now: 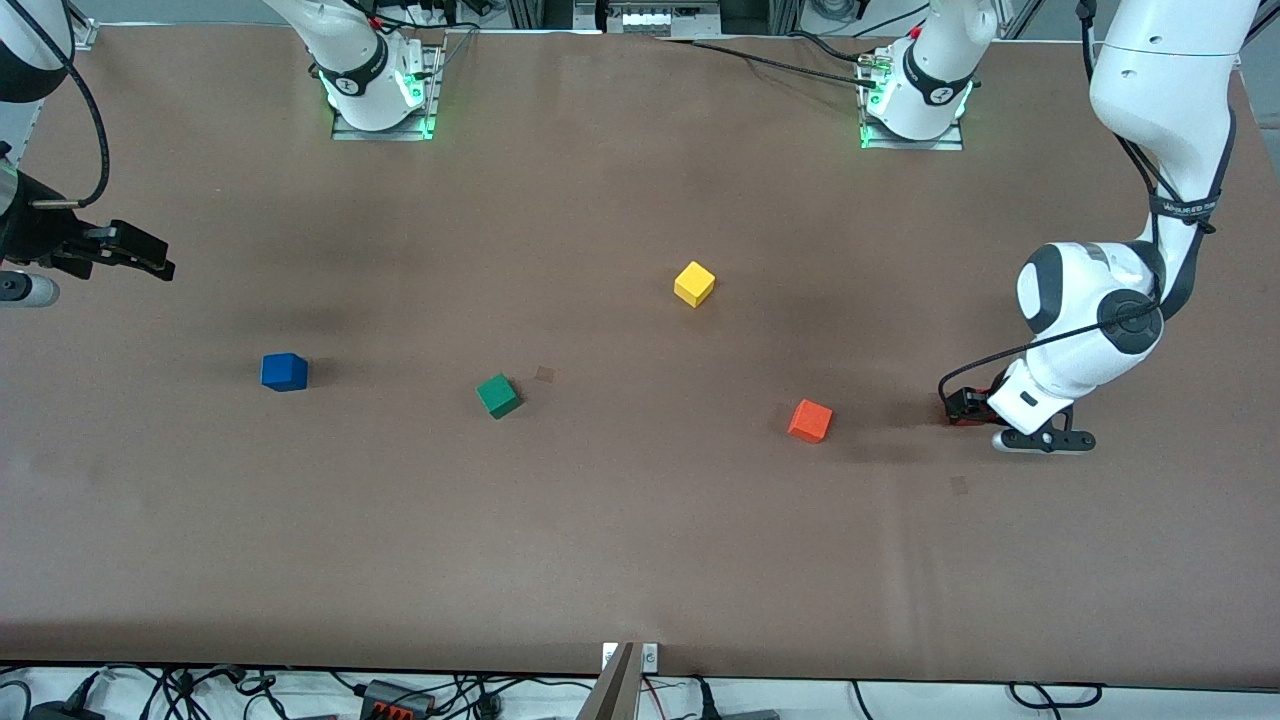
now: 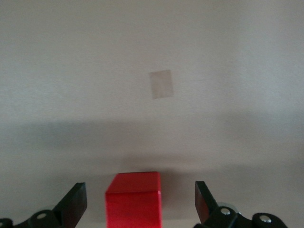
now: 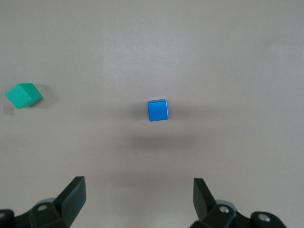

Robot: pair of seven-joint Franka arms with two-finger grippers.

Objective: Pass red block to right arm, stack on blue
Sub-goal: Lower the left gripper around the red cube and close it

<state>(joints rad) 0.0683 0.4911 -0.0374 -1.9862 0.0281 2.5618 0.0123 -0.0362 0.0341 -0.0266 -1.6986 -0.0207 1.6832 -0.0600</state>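
Observation:
My left gripper moves down before closing on the red block, since in the left wrist view its fingers stop above the block's top.
The red block (image 2: 133, 199) sits on the table between the open fingers of my left gripper (image 2: 140, 197), with a gap on each side. In the front view my left gripper (image 1: 963, 406) is down at the table at the left arm's end and hides most of the block. The blue cube (image 1: 284, 371) sits on the table toward the right arm's end and also shows in the right wrist view (image 3: 157, 110). My right gripper (image 1: 140, 256) is open and empty, up in the air over the right arm's end of the table; its fingers (image 3: 76, 190) stand wide apart.
A green cube (image 1: 498, 395) lies beside the blue one toward the middle. A yellow cube (image 1: 694, 283) sits mid-table, nearer the robots' bases. An orange cube (image 1: 810, 420) lies close to my left gripper. A small pale patch (image 2: 161, 84) marks the table.

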